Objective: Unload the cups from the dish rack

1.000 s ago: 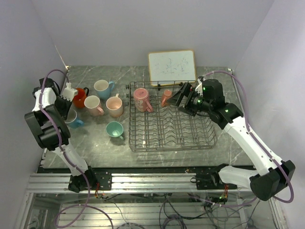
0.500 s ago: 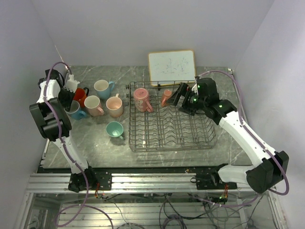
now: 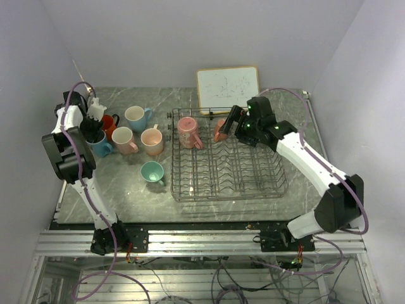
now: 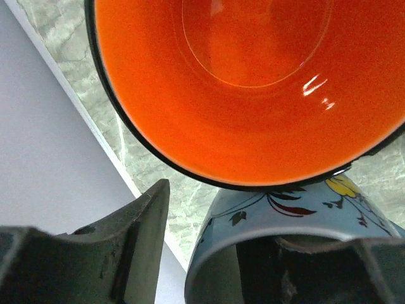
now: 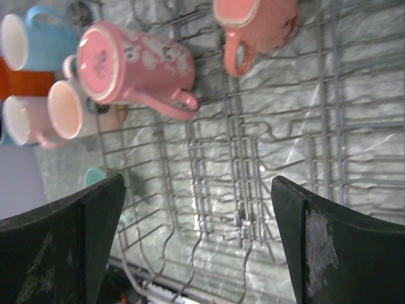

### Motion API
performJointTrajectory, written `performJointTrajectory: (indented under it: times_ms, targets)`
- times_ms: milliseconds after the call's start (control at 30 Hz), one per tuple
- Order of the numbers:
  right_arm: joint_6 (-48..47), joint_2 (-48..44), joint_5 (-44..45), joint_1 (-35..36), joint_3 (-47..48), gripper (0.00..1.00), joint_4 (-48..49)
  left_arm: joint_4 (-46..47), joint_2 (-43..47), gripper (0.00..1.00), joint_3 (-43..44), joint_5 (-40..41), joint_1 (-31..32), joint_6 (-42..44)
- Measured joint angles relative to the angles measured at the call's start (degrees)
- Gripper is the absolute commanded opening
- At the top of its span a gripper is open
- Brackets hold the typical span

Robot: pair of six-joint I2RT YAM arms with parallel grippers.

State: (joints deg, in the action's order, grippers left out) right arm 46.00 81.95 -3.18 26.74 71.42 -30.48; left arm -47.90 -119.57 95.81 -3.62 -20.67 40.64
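Observation:
The right gripper grabs the peach mug in the rack [image 3: 253, 177] by its handle [image 3: 217, 136] next, which leaves the mug's rim free for my left gripper.
The grey wire dish rack [image 3: 253, 177] holds two cups: a pink mug [image 3: 188, 132] upside down and a peach mug [image 3: 221, 130] at the far edge. My right gripper [image 3: 229, 128] is open just right of the peach mug. In the right wrist view its fingers [image 5: 197, 190] spread wide over the rack [image 5: 253, 158], with the pink mug [image 5: 136, 66] and peach mug [image 5: 256, 19] ahead. My left gripper [image 3: 93, 132] is open over a blue flowered mug [image 3: 101, 145]. In the left wrist view [image 4: 221, 253] it straddles that mug's wall [image 4: 278, 215], next to the orange-red mug [image 4: 253, 82].
On the table left of the rack stand an orange-red mug [image 3: 107, 125], a light blue mug [image 3: 135, 115], a pale pink mug [image 3: 123, 139], a pale peach mug [image 3: 152, 140] and a teal mug [image 3: 152, 171]. A wood-framed whiteboard [image 3: 228, 88] leans behind the rack. The left wall is close.
My right gripper has moved left over the rack, up to the peach mug. My left arm has swung a little away from the left wall, its gripper staying by the blue flowered mug.

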Motion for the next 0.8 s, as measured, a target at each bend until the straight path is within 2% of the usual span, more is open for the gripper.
performJointTrajectory:
  times_ms: [67, 100, 200, 300, 367, 600, 767, 800]
  targets:
    - [-0.4, 2.8, 2.3, 0.4, 1.4, 0.99, -0.3, 0.3, 0.4, 0.64, -0.4, 0.0, 0.1, 0.1]
    - [-0.6, 4.4, 3.4, 0.6, 2.3, 0.99, -0.4, 0.3, 0.5, 0.72, -0.6, 0.0, 0.1, 0.2]
    - [-1.3, 9.4, 6.7, 1.6, 5.3, 0.99, -0.8, -0.2, 1.5, 0.81, -0.8, -0.2, 0.2, 0.7]
    - [-2.3, 14.8, 9.7, 3.0, 8.9, 0.98, -1.1, -1.4, 3.5, 0.84, -0.8, -0.3, 0.2, 1.2]
    - [-3.1, 17.9, 11.7, 3.7, 11.2, 0.96, -1.6, -2.6, 5.6, 0.93, -0.7, -0.3, 0.2, 1.8]
    - [-5.7, 28.0, 20.2, 6.2, 20.7, 0.85, -3.8, -8.1, 13.9, 0.99, 3.9, -0.7, 0.1, 3.8]
    - [-6.5, 34.6, 25.3, 8.0, 25.3, 0.72, -4.7, -11.9, 18.3, 0.99, 6.3, -2.0, 0.1, 4.2]
    - [-6.7, 35.9, 26.3, 8.4, 25.7, 0.67, -4.9, -12.8, 18.7, 0.99, 7.0, -2.4, 0.1, 4.2]
